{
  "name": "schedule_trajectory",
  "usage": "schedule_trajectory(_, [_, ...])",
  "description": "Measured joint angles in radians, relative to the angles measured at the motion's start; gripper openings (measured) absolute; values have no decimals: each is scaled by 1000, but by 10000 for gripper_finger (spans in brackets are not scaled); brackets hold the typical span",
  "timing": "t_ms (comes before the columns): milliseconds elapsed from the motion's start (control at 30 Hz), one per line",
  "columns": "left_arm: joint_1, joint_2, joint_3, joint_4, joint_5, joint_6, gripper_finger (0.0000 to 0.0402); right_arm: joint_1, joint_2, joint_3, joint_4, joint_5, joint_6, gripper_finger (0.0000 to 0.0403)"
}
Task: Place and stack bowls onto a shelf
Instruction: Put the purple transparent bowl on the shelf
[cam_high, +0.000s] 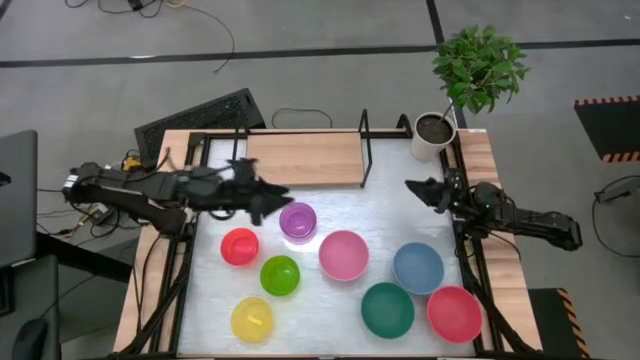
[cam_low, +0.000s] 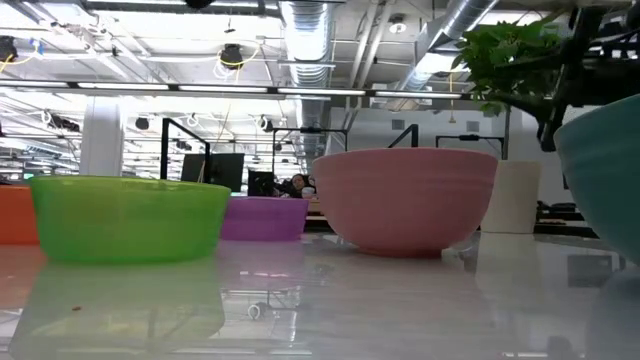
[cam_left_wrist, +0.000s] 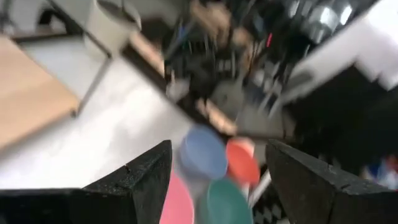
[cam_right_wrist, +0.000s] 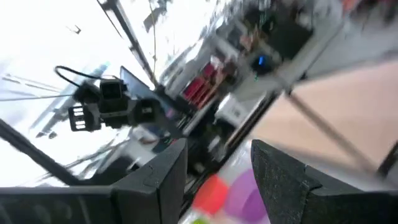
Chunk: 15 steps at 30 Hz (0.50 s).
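The small purple bowl has to go onto the shelf (cam_high: 305, 160), so the left gripper needs to grab the bowl by its rim (cam_high: 298, 204) next.
Eight bowls stand on the white tabletop in the high view: small purple (cam_high: 298, 220), small red (cam_high: 239, 246), lime-green (cam_high: 280, 275), yellow (cam_high: 251, 318), pink (cam_high: 343, 254), blue (cam_high: 417, 267), teal (cam_high: 387, 309) and large red (cam_high: 454, 313). The shelf's wooden board (cam_high: 305, 158) lies at the far side in its black frame and carries no bowl. My left gripper (cam_high: 272, 197) hovers open just left of the purple bowl, touching nothing; its wrist view shows it open (cam_left_wrist: 217, 155). My right gripper (cam_high: 412, 187) is open (cam_right_wrist: 217, 149) above the table's right part, away from every bowl.
A white plant pot (cam_high: 432, 136) with a green plant stands at the far right corner beside the shelf. A black upright post (cam_high: 364, 148) marks the board's right end. Bare tabletop lies between the shelf and the bowls. A large black computer case stands beyond the table's far left.
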Motion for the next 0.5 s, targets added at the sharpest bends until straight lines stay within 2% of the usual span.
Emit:
schedule_trajectory(133, [33, 146, 192, -190, 133, 47, 245, 37, 0, 0, -71, -26, 60, 203])
schedule_trajectory(267, [67, 264, 333, -418, 154, 96, 245, 72, 1, 2, -152, -27, 157, 203])
schedule_trajectory(367, [94, 342, 380, -542, 154, 116, 245, 92, 2, 3, -153, -36, 116, 203])
schedule_trajectory(500, [128, 425, 381, -603, 167, 182, 245, 111, 2, 3, -155, -32, 109, 203])
